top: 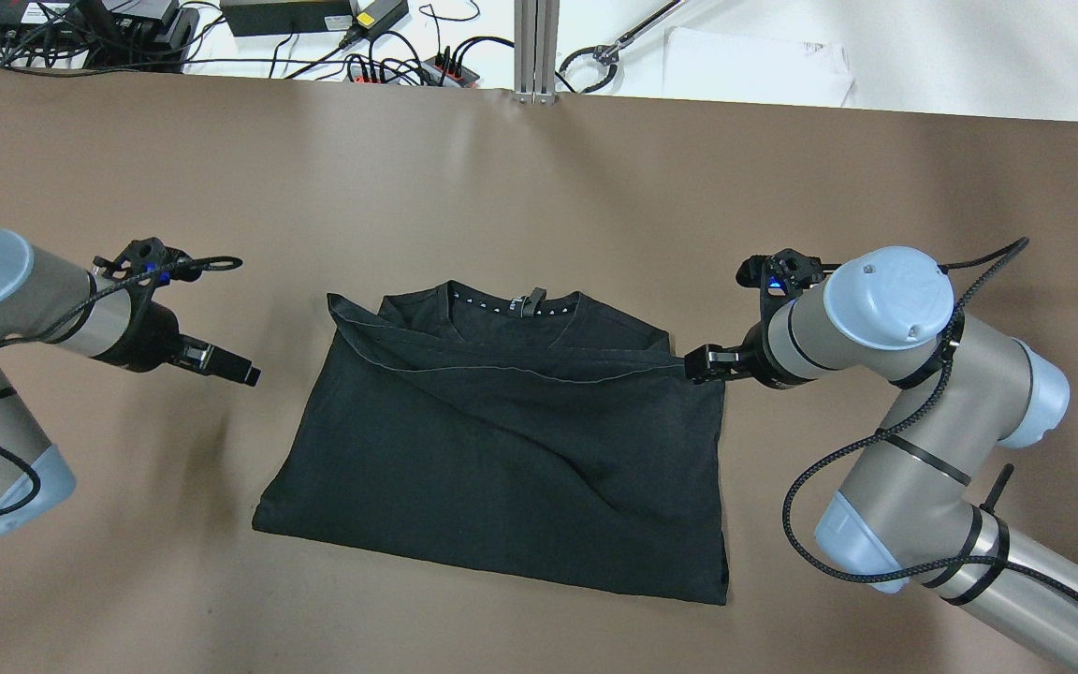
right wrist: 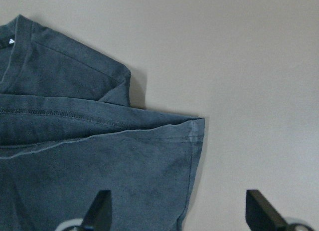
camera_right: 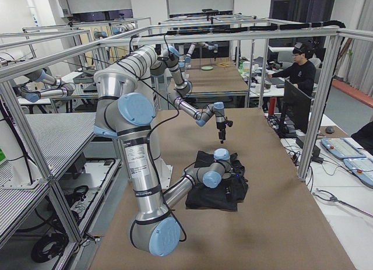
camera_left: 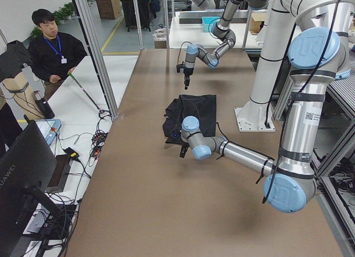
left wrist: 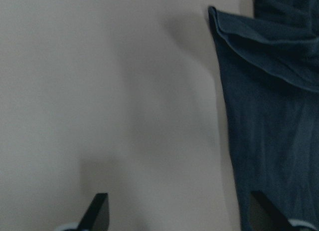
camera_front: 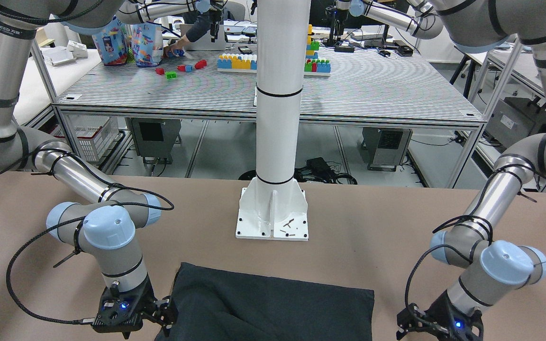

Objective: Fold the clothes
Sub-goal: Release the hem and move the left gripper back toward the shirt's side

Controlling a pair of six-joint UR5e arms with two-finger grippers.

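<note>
My left gripper grabs the black garment (left wrist: pixel 274 136) by its folded corner (left wrist: pixel 245 222) next, to fold the garment further.
The black garment (top: pixel 502 449) lies on the brown table with its lower part folded up; the hem runs across just below the collar (top: pixel 516 304). It also shows in the front view (camera_front: pixel 273 308) and in both wrist views (left wrist: pixel 274 116) (right wrist: pixel 99 161). My right gripper (top: pixel 696 363) is open at the garment's right hem corner (right wrist: pixel 192 131). One of its fingers (right wrist: pixel 102 208) is over the fabric and the other is over bare table. My left gripper (top: pixel 240 370) is open and empty. It hangs over bare table a short way left of the garment's left edge.
The white pillar's base (camera_front: pixel 273 218) stands on the table on my side of the garment. Cables and power strips (top: pixel 389 56) lie beyond the far table edge. An operator (camera_left: pixel 52 46) sits off the far side. Brown table (top: pixel 539 187) surrounds the garment.
</note>
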